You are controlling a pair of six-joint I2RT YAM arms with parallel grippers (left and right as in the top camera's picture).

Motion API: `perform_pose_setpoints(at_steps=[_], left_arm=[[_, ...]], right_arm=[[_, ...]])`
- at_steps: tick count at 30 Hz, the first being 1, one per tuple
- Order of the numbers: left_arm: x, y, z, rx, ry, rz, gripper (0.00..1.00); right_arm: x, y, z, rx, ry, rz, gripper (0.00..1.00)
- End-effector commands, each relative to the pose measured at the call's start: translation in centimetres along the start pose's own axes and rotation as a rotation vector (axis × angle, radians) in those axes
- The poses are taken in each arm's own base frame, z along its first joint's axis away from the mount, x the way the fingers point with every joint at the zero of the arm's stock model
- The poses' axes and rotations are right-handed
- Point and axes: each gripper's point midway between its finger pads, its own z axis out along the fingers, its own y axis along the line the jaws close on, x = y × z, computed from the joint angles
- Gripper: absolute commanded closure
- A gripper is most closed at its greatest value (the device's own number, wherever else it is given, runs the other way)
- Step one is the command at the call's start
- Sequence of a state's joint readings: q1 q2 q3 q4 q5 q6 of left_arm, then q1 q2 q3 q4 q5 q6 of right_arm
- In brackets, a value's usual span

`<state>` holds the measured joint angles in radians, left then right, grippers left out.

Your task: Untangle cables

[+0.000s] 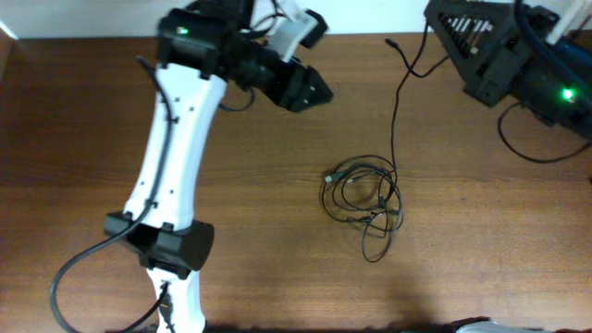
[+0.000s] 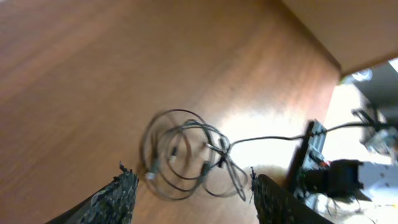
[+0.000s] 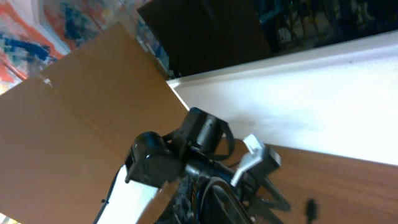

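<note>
I will pull the cables apart next, so I will grab a black loop with my left gripper at the knot's far side [image 1: 388, 173] [image 2: 224, 145].
The cables [image 1: 363, 199] lie as a loose knot of thin black loops at the table's middle, with small plug ends. One strand runs from the knot up to a plug [image 1: 391, 42] near the far edge. My left gripper [image 1: 312, 91] is open and empty, raised to the upper left of the knot. In the left wrist view the knot [image 2: 186, 155] shows between the open fingers [image 2: 191, 178], below them. My right gripper [image 1: 442, 20] is at the far right edge, away from the knot. In the right wrist view its fingers [image 3: 214, 202] meet, holding a black cable.
The wooden table [image 1: 481, 231] fills the view. The left arm's white link [image 1: 171, 157] crosses the left side. The right arm's black wrist and gripper, with their own thick cables, are at the far right corner. A brown cardboard panel [image 3: 74, 137] stands beyond the table.
</note>
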<state>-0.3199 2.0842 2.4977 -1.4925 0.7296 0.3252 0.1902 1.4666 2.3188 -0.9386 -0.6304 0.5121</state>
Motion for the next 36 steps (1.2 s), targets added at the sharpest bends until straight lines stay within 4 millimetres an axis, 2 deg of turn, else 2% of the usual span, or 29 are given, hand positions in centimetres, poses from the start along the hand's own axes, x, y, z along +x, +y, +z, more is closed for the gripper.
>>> perform_pose_setpoints(at_steps=[1, 3, 5, 7, 10, 13, 17, 21, 22, 23, 24, 25, 26, 27, 28, 29, 32, 34, 36], left_arm=[[1.9, -1.4, 4.1, 0.129, 0.088, 0.039, 0.37], [2.4, -3.4, 5.1, 0.278, 0.074, 0.076, 0.38], [3.2, -4.4, 6.3, 0.387, 0.061, 0.097, 0.40], [3.7, -4.0, 7.9, 0.437, 0.040, 0.088, 0.42], [3.7, -4.5, 9.4, 0.614, -0.078, 0.076, 0.42], [5.3, -4.8, 10.7, 0.795, -0.191, 0.071, 0.42], [8.2, -6.4, 12.7, 0.859, -0.233, 0.178, 0.38], [9.0, -9.1, 14.0, 0.900, -0.236, 0.297, 0.36], [9.1, -10.1, 14.8, 0.910, -0.230, 0.348, 0.22], [9.4, -10.7, 15.6, 0.903, -0.216, 0.391, 0.18], [9.8, -11.4, 16.5, 0.889, -0.191, 0.436, 0.19], [10.1, -11.8, 17.1, 0.881, -0.174, 0.456, 0.22], [10.4, -12.3, 17.6, 0.877, -0.157, 0.476, 0.31], [10.4, -12.7, 17.9, 0.876, -0.154, 0.498, 0.48], [10.3, -12.7, 18.1, 0.870, -0.160, 0.519, 0.83], [10.2, -12.7, 18.2, 0.869, -0.167, 0.529, 1.00], [9.3, -11.2, 17.6, 0.841, -0.155, 0.441, 1.00], [7.4, -7.9, 16.9, 0.745, -0.103, 0.252, 1.00], [5.2, -3.5, 16.0, 0.534, -0.049, 0.074, 1.00]], right_arm=[[-0.1, 0.2, -0.1, -0.010, 0.000, -0.034, 0.96], [-0.1, 0.1, -0.2, -0.006, -0.003, -0.037, 0.96], [-0.3, -0.5, -0.4, 0.011, -0.007, -0.032, 0.96], [-0.4, -0.6, -0.6, 0.005, -0.004, -0.030, 0.96], [-0.3, -0.5, -0.6, 0.001, -0.001, -0.029, 0.96], [-0.3, -0.5, -0.6, 0.003, 0.000, -0.028, 0.96], [-0.2, -0.5, -0.6, 0.001, 0.005, -0.025, 0.96], [0.1, -0.6, -0.6, 0.006, 0.013, -0.018, 0.96], [0.1, -0.7, -0.6, 0.007, 0.015, -0.016, 0.96], [0.1, -0.7, -0.6, 0.007, 0.015, -0.016, 0.96], [0.2, -0.7, -0.6, 0.008, 0.017, -0.014, 0.96], [0.2, -0.7, -0.6, 0.008, 0.018, -0.013, 0.96], [0.3, -0.8, -0.6, 0.010, 0.021, -0.011, 0.96], [0.4, -0.8, -0.6, 0.011, 0.024, -0.008, 0.96], [0.5, -0.9, -0.6, 0.014, 0.028, -0.005, 0.96], [0.5, -0.9, -0.6, 0.016, 0.031, -0.002, 0.96], [0.8, -1.0, -0.6, 0.021, 0.041, 0.003, 0.96], [0.9, -1.1, -0.6, 0.024, 0.046, 0.004, 0.96], [1.2, -1.4, -0.6, 0.034, 0.056, -0.008, 0.96]])
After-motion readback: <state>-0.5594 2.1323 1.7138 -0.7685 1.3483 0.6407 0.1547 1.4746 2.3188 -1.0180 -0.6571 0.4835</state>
